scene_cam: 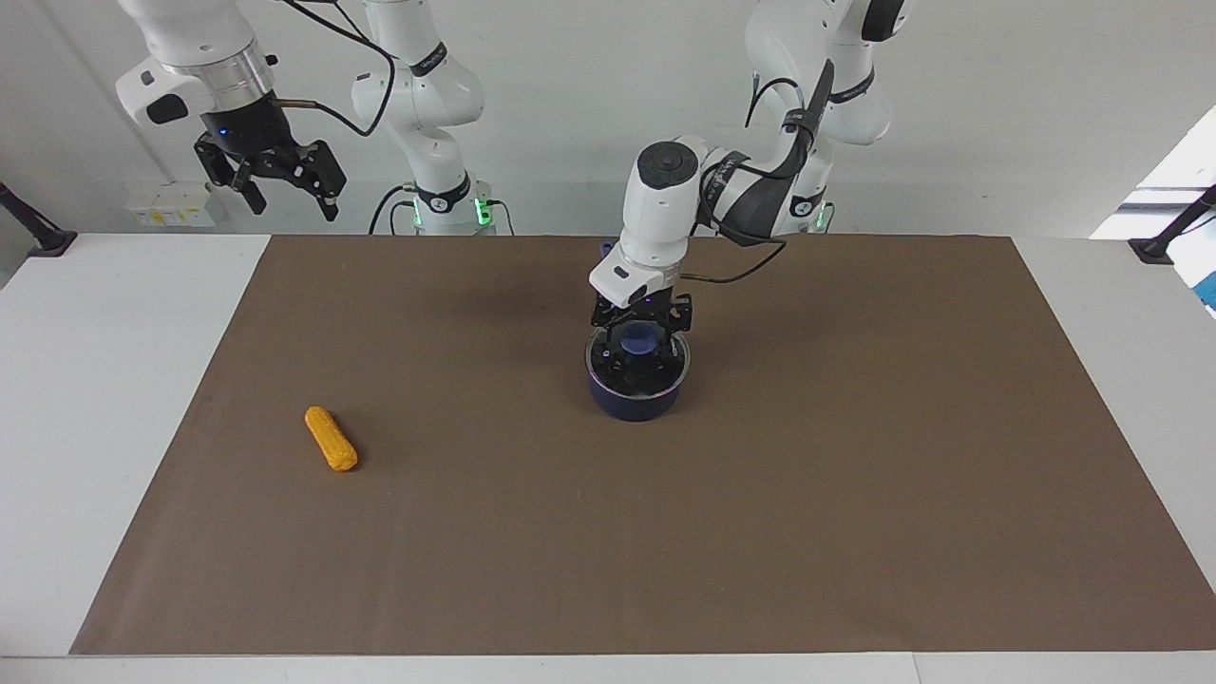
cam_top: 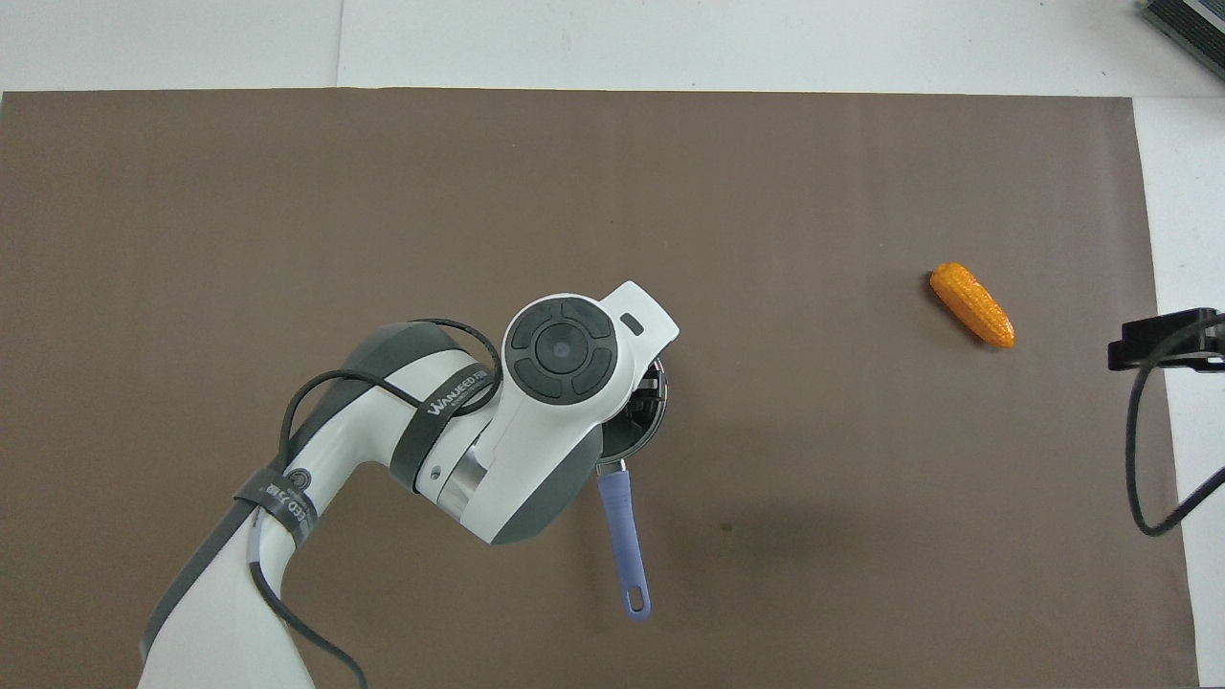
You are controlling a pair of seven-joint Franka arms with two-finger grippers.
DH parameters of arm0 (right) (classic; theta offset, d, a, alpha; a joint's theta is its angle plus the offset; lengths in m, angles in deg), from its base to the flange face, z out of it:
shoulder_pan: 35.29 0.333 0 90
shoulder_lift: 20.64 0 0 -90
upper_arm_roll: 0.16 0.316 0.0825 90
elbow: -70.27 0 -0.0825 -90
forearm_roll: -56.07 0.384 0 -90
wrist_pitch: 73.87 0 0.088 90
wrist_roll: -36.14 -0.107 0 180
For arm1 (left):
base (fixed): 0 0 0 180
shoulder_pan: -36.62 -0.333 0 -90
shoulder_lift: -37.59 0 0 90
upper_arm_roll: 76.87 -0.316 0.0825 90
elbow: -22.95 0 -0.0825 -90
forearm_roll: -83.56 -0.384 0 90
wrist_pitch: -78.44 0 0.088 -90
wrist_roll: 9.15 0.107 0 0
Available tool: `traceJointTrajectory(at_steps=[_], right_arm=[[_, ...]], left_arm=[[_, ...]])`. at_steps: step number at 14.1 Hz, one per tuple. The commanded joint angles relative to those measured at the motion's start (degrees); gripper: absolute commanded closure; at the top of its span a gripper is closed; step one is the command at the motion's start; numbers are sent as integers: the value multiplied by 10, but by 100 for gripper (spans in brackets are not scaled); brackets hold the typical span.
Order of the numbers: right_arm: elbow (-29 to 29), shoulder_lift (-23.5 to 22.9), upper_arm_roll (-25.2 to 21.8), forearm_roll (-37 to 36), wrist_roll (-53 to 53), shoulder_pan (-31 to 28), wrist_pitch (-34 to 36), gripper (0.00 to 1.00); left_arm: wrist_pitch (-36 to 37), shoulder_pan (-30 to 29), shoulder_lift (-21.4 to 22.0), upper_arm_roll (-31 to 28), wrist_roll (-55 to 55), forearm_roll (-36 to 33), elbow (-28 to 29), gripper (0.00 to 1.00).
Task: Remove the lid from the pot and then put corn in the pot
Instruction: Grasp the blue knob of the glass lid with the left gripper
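Note:
The glass lid point(cam_top: 652, 423) is too wide for the fingers, so my left gripper next needs to grab its blue knob to lift the lid.
The navy pot point(scene_cam: 635, 404) stands mid-table with the glass lid point(scene_cam: 657, 373) on it. My left gripper point(scene_cam: 642, 331) is down over the lid, its fingers standing open on either side of the blue knob point(scene_cam: 639, 340). In the overhead view the left arm hides most of the pot; part of its rim point(cam_top: 654, 421) and its blue-purple handle point(cam_top: 622, 536), pointing toward the robots, show. The orange-yellow corn point(scene_cam: 331, 439) lies on the mat toward the right arm's end, also in the overhead view point(cam_top: 971, 304). My right gripper point(scene_cam: 288, 195) waits raised and open, off the mat's edge.
A brown mat point(scene_cam: 855, 475) covers most of the white table point(scene_cam: 85, 427). Black stands point(scene_cam: 38, 233) sit at the table's corners near the robots. The right arm's cable point(cam_top: 1144, 459) hangs at the table's edge near the corn.

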Motion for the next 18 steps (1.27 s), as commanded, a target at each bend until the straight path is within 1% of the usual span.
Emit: traceJointTrajectory(at_steps=[1, 4, 5, 6, 7, 8, 13, 15, 17, 18], right_arm=[[-7, 9, 2, 1, 14, -4, -1, 0], [-7, 9, 2, 1, 14, -4, -1, 0], [-7, 9, 2, 1, 14, -4, -1, 0], [-7, 9, 2, 1, 14, -4, -1, 0], [-7, 9, 2, 1, 14, -4, -2, 0], [-7, 9, 2, 1, 14, -4, -1, 0], [-7, 9, 1, 1, 19, -4, -1, 0], [-7, 9, 1, 12, 30, -1, 1, 0], [-7, 8, -3, 37, 45, -5, -16, 0], [-21, 8, -4, 35, 59, -6, -41, 0]], left_arm=[[17, 10, -10, -9, -12, -10, -12, 0], [19, 10, -10, -9, -12, -11, -12, 0], [19, 10, -10, -9, -13, -10, -12, 45], [19, 10, -10, -9, -19, -10, -12, 84], [19, 7, -11, -9, -18, -10, -12, 91], [16, 5, -13, -9, -14, -11, -13, 100], [24, 3, -11, -10, -14, -10, -34, 100], [34, 1, -7, -13, -14, -10, -47, 100], [60, -1, -6, -16, -13, -10, -73, 100], [64, -6, -2, -16, -13, -11, -74, 100]])
